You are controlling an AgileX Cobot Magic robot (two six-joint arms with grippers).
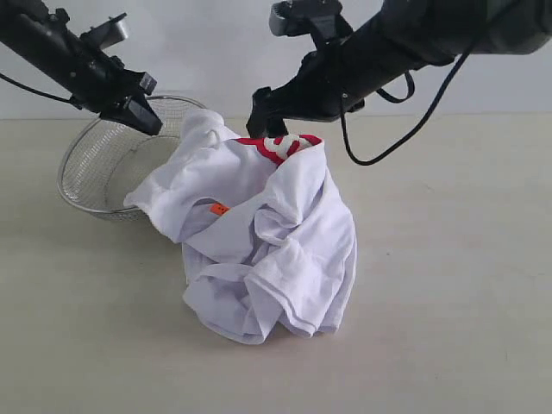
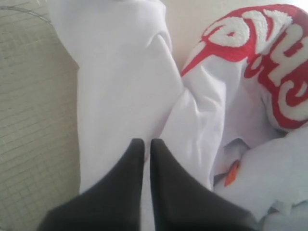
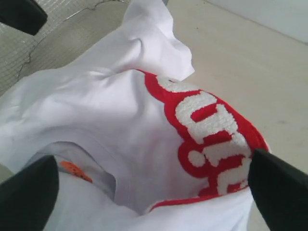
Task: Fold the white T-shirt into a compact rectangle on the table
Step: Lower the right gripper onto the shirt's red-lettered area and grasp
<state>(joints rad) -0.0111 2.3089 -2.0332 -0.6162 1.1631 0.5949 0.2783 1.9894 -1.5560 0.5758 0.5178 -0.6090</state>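
My right gripper is to grab the T-shirt next by the raised fold (image 1: pixel 294 162) beside the red lettering, because that fold stands up from the cloth (image 1: pixel 259 289) around it and gives my open fingers something to close on.
The white T-shirt (image 1: pixel 267 233) lies in a crumpled heap on the table (image 1: pixel 448 285), its upper left part draped over a basket's rim. Red-and-white lettering (image 1: pixel 280 145) shows at the top of the heap, and an orange neck tag (image 1: pixel 219 208) sits near the middle. My left gripper (image 1: pixel 145 119) hangs shut over the basket, just left of the shirt; its tips (image 2: pixel 144 142) hover over white cloth (image 2: pixel 120 86), and no pinched cloth shows. My right gripper (image 3: pixel 151 192) stands wide open astride the lettering (image 3: pixel 211 130), at the heap's top (image 1: pixel 274 121).
A round wire-mesh basket (image 1: pixel 95 172) stands at the back left, partly under the shirt. Bare tabletop spreads in front and to the right of the heap. A black cable (image 1: pixel 379 151) loops down from the right arm.
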